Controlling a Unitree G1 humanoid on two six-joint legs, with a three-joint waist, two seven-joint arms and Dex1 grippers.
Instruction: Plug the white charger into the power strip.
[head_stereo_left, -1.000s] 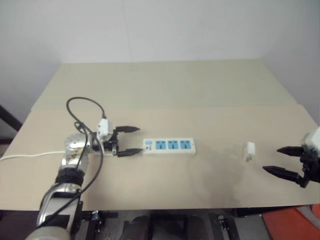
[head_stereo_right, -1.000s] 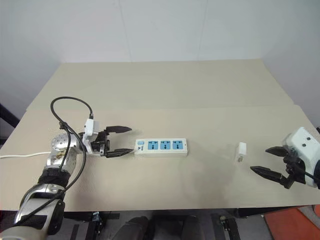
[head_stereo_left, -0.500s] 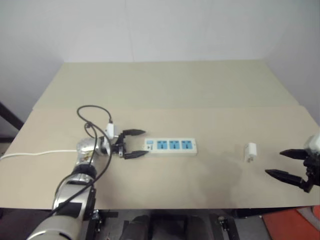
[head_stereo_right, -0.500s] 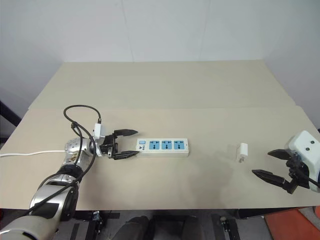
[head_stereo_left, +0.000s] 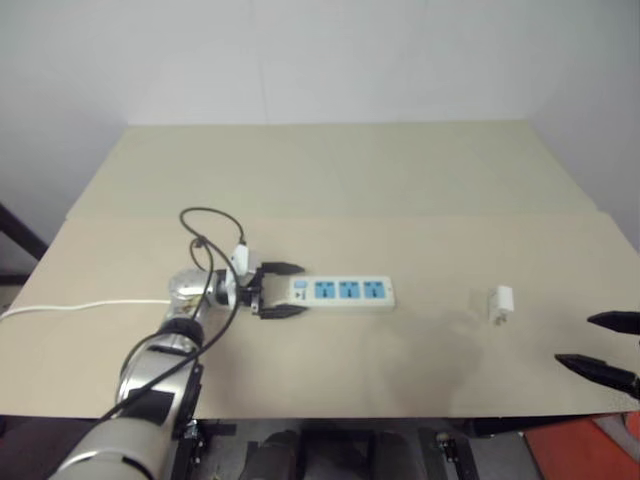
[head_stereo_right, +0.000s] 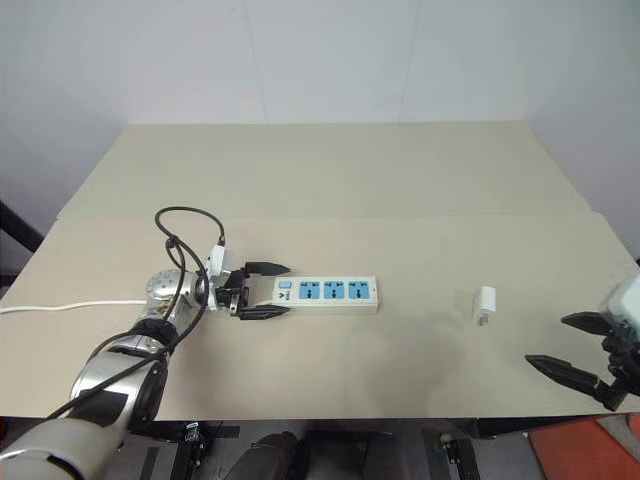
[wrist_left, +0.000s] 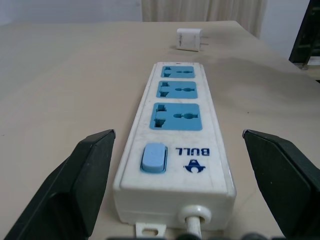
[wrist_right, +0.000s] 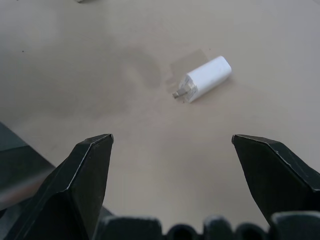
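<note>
My right gripper should next grab the white charger by its body (head_stereo_left: 501, 299) (wrist_right: 209, 75) and leave its prongs free. Then it can plug the charger in.
The power strip (head_stereo_left: 340, 291) lies flat near the middle of the table, a white bar with three blue sockets facing up and its switch end toward my left arm. My left gripper (head_stereo_left: 283, 290) is open and level, with one finger on each side of that switch end (wrist_left: 153, 158), not touching it. The white charger (head_stereo_left: 501, 303) lies on its side to the right of the strip, prongs (wrist_right: 178, 93) showing. My right gripper (head_stereo_right: 546, 339) hangs open at the table's near right edge, short of the charger and holding nothing.
The strip's thin white cord (head_stereo_left: 80, 306) runs left across the beige table (head_stereo_left: 330, 170) and off its left edge. A seam crosses the tabletop behind the strip. An orange object (head_stereo_left: 580, 450) sits on the floor below the right front corner.
My left gripper slid right along the table until its open fingers flank the strip's switch end. My right gripper drew back from the charger toward the near right edge.
</note>
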